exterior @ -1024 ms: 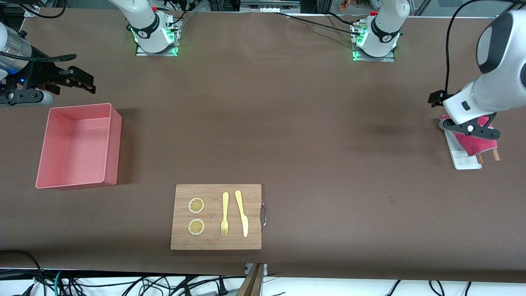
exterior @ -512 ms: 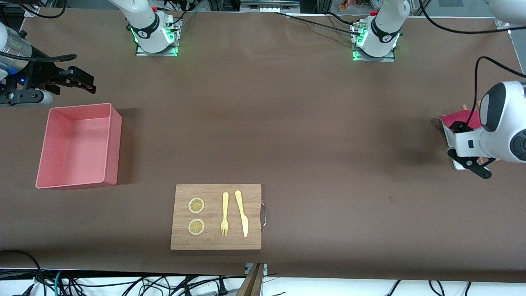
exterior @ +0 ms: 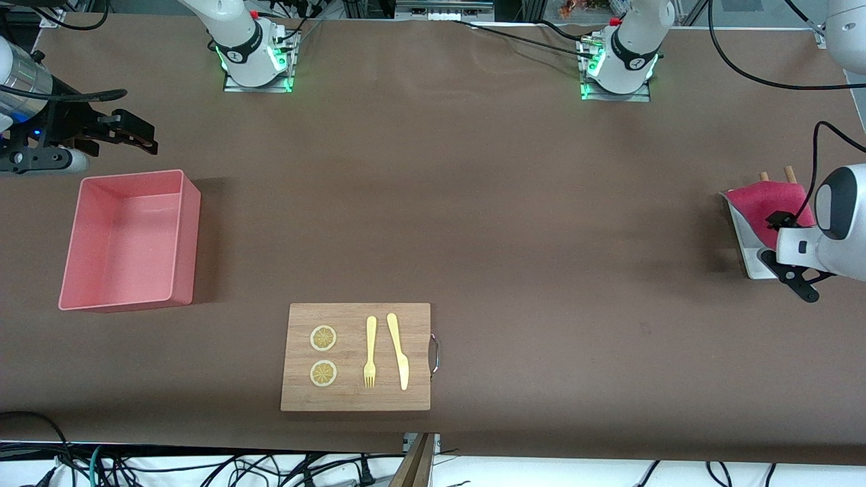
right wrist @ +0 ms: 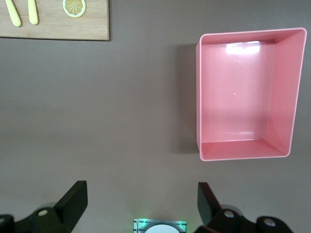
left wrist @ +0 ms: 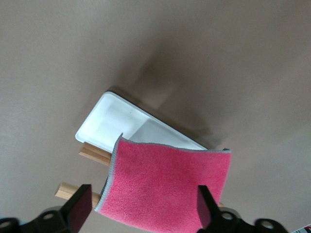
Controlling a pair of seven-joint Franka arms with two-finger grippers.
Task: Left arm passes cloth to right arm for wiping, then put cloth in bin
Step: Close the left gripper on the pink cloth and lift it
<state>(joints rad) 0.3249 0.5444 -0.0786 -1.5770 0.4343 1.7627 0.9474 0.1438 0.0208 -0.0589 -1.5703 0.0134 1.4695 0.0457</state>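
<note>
I should next grab the magenta-red cloth [exterior: 766, 203] with my left gripper by its fold that hangs over the wooden sticks, to pass the cloth on for wiping.
The magenta-red cloth [exterior: 766, 203] lies draped over two wooden sticks [exterior: 788, 173] and a white tray [exterior: 746, 251] at the left arm's end of the table. The left arm's hand [exterior: 808, 249] hangs over the tray's end nearer the front camera. In the left wrist view my left gripper [left wrist: 143, 199] is open, the left finger beside the cloth [left wrist: 167, 187] and the right one over it. My right gripper [exterior: 132, 135] waits open over bare table beside the pink bin [exterior: 188, 237]. Nothing is between the right gripper's [right wrist: 141, 196] fingers. The bin [right wrist: 284, 87] holds nothing.
A wooden cutting board [exterior: 355, 399] lies near the table's front edge, carrying two lemon slices [exterior: 323, 338], a yellow fork [exterior: 370, 352] and a yellow knife [exterior: 398, 350]. Brown table surface stretches between the bin and the tray. Both arm bases stand along the edge farthest from the front camera.
The left arm's hand has swung from above the cloth to the tray's nearer end and dropped lower, uncovering most of the cloth. The right arm has not moved.
</note>
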